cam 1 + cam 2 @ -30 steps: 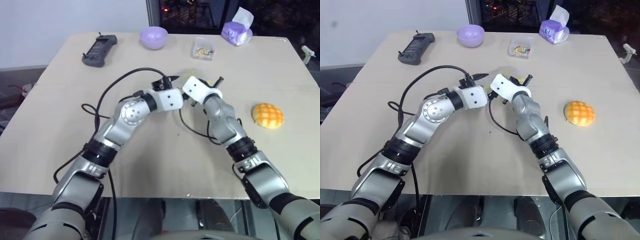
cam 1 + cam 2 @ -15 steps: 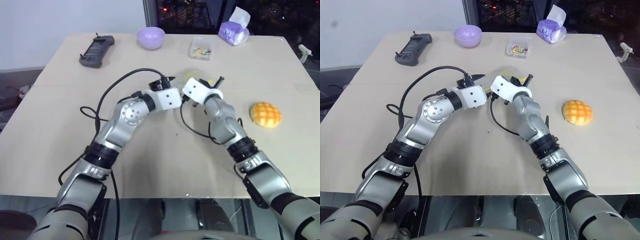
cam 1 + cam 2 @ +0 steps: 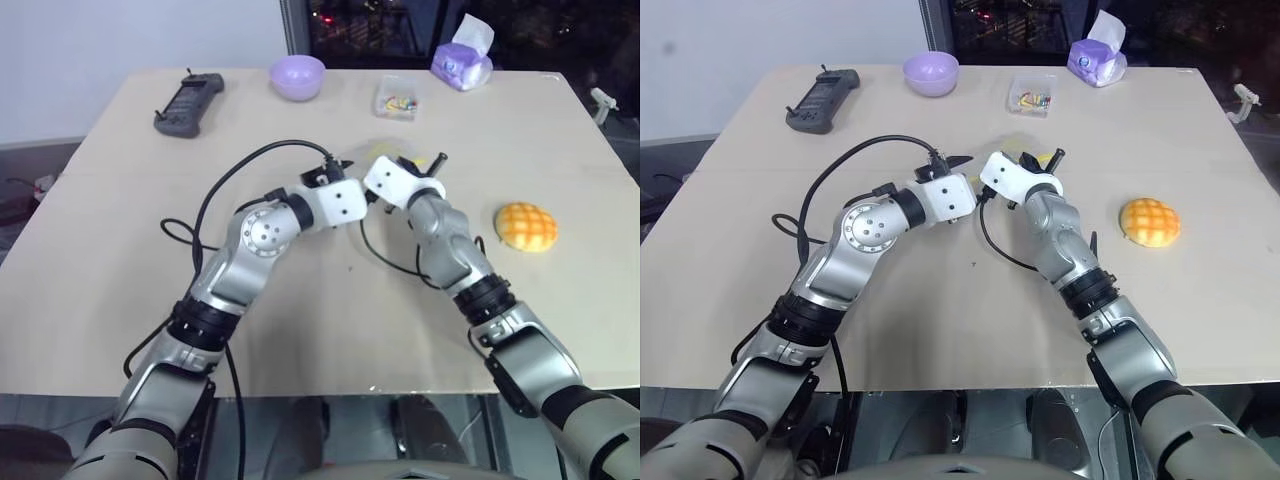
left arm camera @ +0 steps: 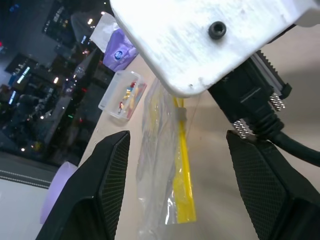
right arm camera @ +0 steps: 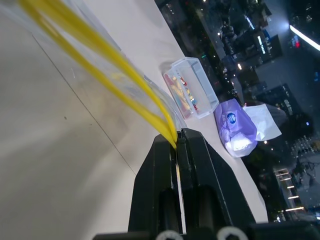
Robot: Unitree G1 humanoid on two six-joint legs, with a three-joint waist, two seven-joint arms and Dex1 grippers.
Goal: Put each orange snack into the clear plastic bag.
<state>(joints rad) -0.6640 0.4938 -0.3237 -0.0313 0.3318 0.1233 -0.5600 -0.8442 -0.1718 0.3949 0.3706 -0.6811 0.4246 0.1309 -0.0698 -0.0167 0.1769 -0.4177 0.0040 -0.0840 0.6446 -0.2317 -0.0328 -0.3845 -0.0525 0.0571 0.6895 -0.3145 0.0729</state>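
Note:
The clear film (image 4: 156,162) hangs slack and crinkled below my right gripper, so I will grab the bag by its straight yellow strip (image 4: 184,186) next with my left gripper.
The clear plastic bag (image 4: 165,170), crinkly with a yellow strip, hangs above the table's middle. My right gripper (image 5: 177,137) is shut on its yellow strip (image 5: 100,55). My left gripper (image 4: 177,135) stands open beside it, one black finger (image 4: 107,175) on each side of the bag without touching it. In the head views both wrists meet near the table's centre, left gripper (image 3: 338,160) close against the right gripper (image 3: 420,165). One orange snack (image 3: 527,227), a round golden bun with a grid-scored top, lies on the table to the right of the right arm.
Along the far edge stand a purple bowl (image 3: 297,76), a black handheld controller (image 3: 188,98), a small clear box of colourful bits (image 3: 396,97) and a purple tissue pack (image 3: 462,62). A black cable (image 3: 230,185) loops over the table by the left arm.
The camera has shifted a little. The left wrist has turned slightly beside the bag; the right gripper keeps its hold and the snack has not moved.

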